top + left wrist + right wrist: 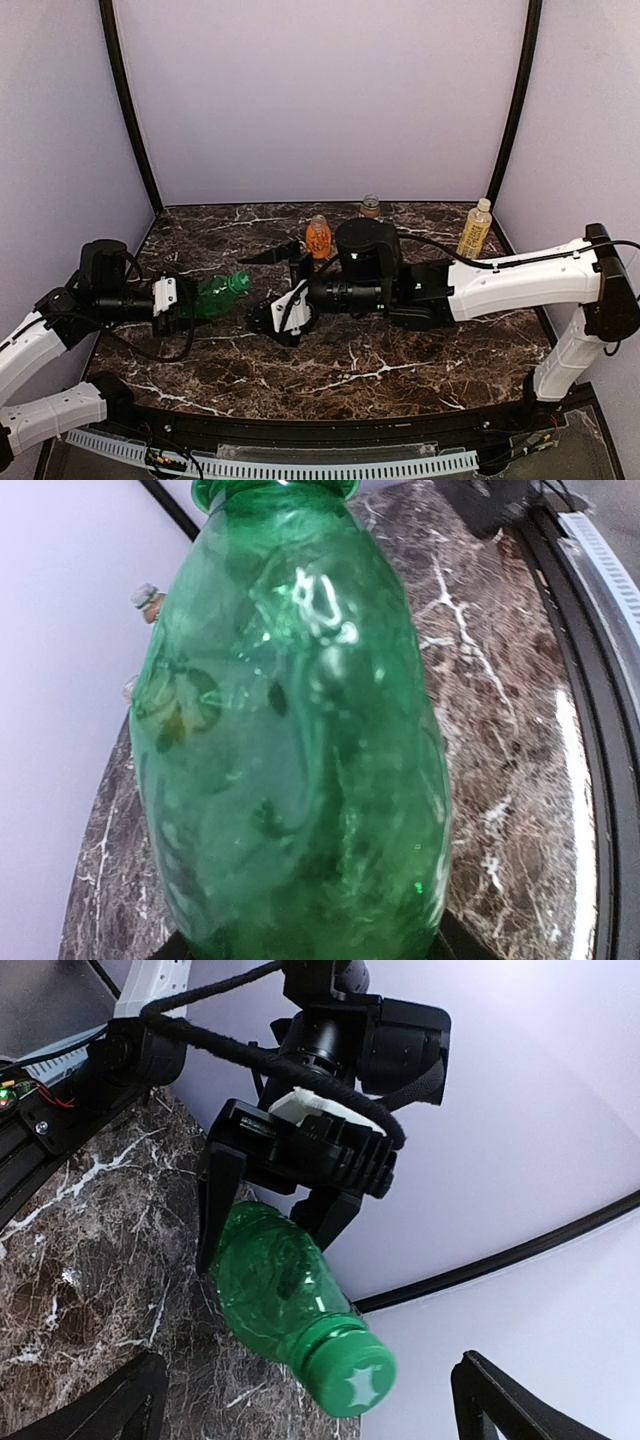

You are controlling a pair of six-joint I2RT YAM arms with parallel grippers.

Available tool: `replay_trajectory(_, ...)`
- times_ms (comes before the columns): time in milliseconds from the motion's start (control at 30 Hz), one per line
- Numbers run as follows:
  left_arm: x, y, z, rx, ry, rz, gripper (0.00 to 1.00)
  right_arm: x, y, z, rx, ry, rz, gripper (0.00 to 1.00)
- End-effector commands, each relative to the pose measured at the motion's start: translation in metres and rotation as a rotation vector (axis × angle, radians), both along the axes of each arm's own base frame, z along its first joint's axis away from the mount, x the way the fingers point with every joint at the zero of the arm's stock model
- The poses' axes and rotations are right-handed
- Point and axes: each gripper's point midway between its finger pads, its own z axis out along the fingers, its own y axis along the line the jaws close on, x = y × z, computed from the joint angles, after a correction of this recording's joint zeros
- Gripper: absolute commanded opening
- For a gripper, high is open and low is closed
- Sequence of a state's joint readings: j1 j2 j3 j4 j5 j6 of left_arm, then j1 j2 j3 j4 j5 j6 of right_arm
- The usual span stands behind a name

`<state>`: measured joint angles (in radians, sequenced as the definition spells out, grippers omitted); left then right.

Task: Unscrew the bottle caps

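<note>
The robot's right gripper should grab the green cap next around its rim (240, 282) (348, 1371), head-on, to unscrew it while the left gripper holds the body of the bottle.
My left gripper (192, 301) is shut on the body of a green plastic bottle (215, 296) and holds it lying sideways above the table, neck pointing right. The bottle fills the left wrist view (290, 740). Its bright green cap (350, 1380) is on the neck and faces my right gripper (266, 291). That gripper is open wide just in front of the cap and does not touch it; its fingertips (125, 1405) frame the cap in the right wrist view. An orange bottle (318, 238), a brown bottle (370, 207) and a yellow bottle (474, 230) with a pale yellow cap (484, 204) stand at the back.
The dark marble table (380, 370) is closed in by lilac walls on three sides. The right arm (500, 285) stretches across the middle from the right. A black rail (330, 435) runs along the near edge.
</note>
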<state>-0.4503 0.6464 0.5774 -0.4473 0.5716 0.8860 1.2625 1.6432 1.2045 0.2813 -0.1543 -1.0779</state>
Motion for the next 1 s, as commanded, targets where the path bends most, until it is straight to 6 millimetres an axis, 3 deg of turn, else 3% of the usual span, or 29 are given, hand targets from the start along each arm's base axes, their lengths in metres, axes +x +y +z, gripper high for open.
replay_trajectory(0, 0.031, -0.003, 0.035, -0.140, -0.091, 0.136, 0.01, 0.025, -0.006, 0.002, 0.060, 0.173, -0.129, 0.99)
replay_trajectory(133, 0.062, 0.017, 0.040, -0.118, -0.229, 0.312, 0.01, 0.047, -0.004, 0.036, 0.183, 0.573, -0.178, 0.99)
replay_trajectory(233, 0.080, 0.030, 0.051, -0.110, -0.333, 0.413, 0.01, 0.054, -0.004, 0.052, 0.202, 0.879, -0.102, 0.98)
replay_trajectory(467, 0.090, 0.040, 0.047, -0.043, -0.398, 0.458, 0.01, 0.083, 0.017, 0.062, 0.273, 1.318, -0.135, 0.85)
replay_trajectory(600, 0.092, 0.042, 0.041, -0.016, -0.412, 0.465, 0.01, 0.095, 0.030, 0.065, 0.309, 1.435, -0.174, 0.78)
replay_trajectory(733, 0.091, 0.041, 0.039, -0.014, -0.408, 0.456, 0.01, 0.101, 0.036, 0.070, 0.370, 1.426, -0.190, 0.73)
replay_trajectory(867, 0.091, 0.041, 0.039, -0.014, -0.407, 0.455, 0.01, 0.105, 0.044, 0.060, 0.363, 1.402, -0.223, 0.61)
replay_trajectory(967, 0.090, 0.040, 0.040, -0.016, -0.409, 0.450, 0.01, 0.109, 0.048, 0.053, 0.357, 1.406, -0.242, 0.60)
